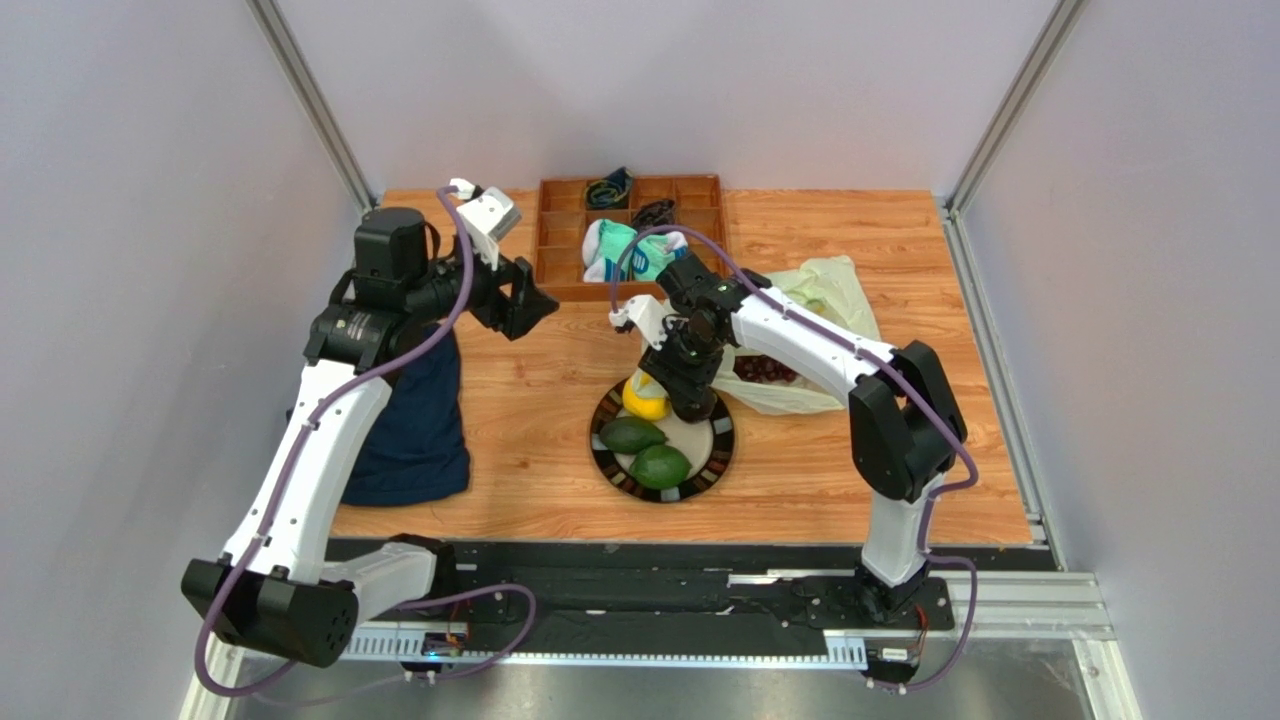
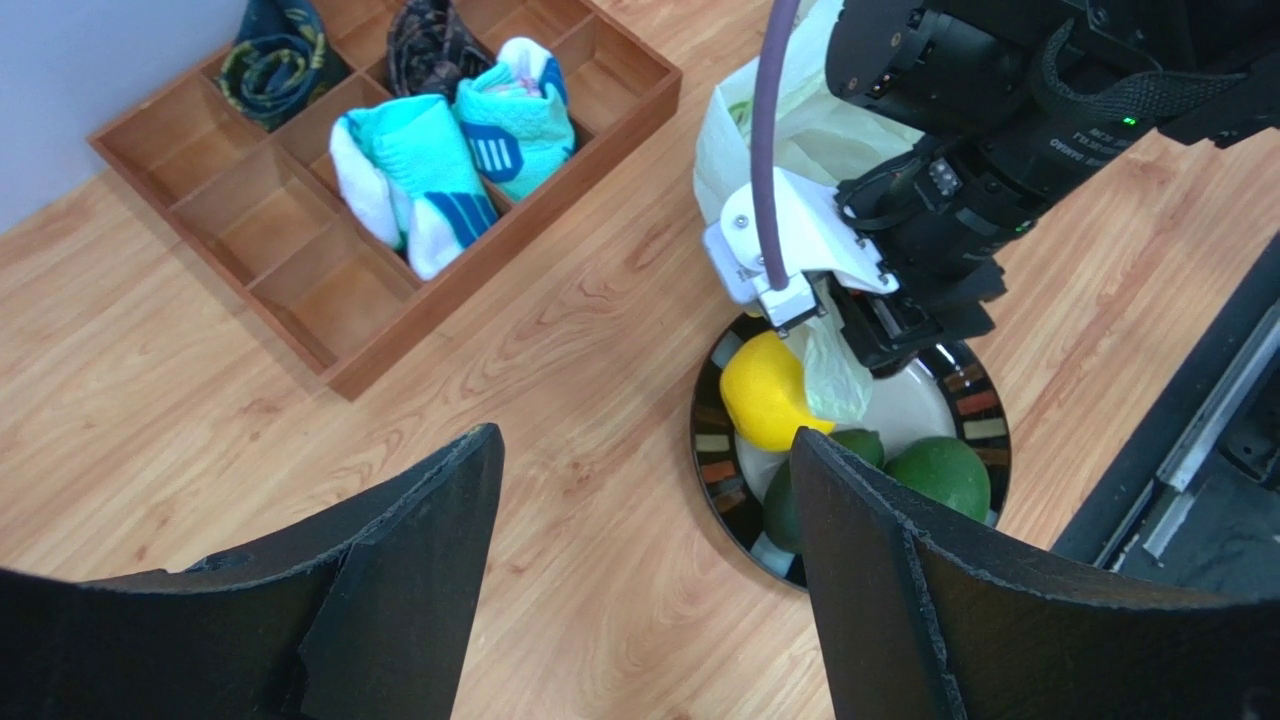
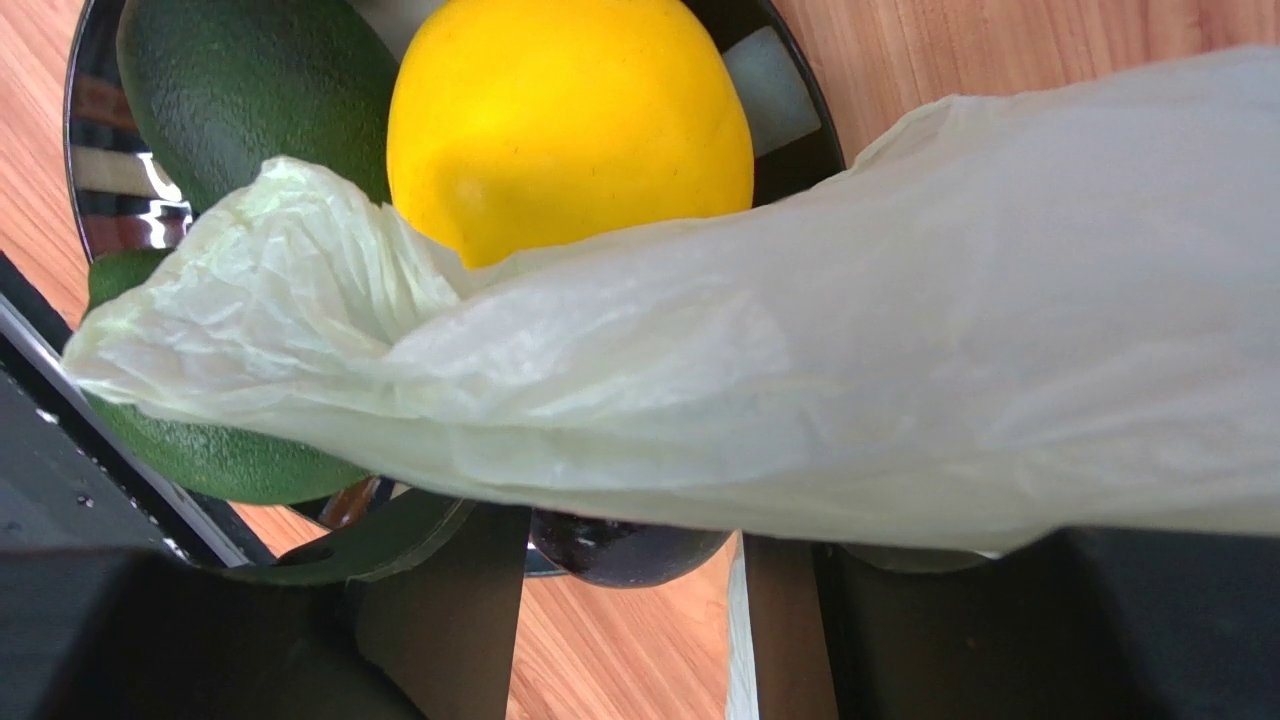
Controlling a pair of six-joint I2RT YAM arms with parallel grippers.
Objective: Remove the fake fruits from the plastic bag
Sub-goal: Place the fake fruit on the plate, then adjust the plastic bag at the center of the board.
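Note:
Next, the left gripper grabs the bag by its end nearest the tray [image 2: 732,158], which leaves the grapes inside free to be taken out.
A dark-rimmed plate [image 1: 715,450] holds one yellow lemon [image 1: 646,396] and two dark green avocados [image 1: 631,434] [image 1: 660,465]. The pale plastic bag [image 1: 819,293] lies right of the plate, with the dark grape bunch [image 1: 766,368] showing through it. No second lemon shows. My right gripper [image 1: 684,393] hovers over the plate. Its jaws stand apart, and a strip of the bag [image 3: 827,390] lies draped across them above the lemon [image 3: 571,120]. My left gripper [image 1: 519,300] is open and empty, raised over bare wood [image 2: 646,465] left of the plate [image 2: 977,398].
A wooden divided tray [image 1: 559,225] at the back holds teal-and-white socks [image 1: 628,248] and dark rolled items. A dark navy cloth [image 1: 413,428] lies under the left arm. A metal rail runs along the near table edge.

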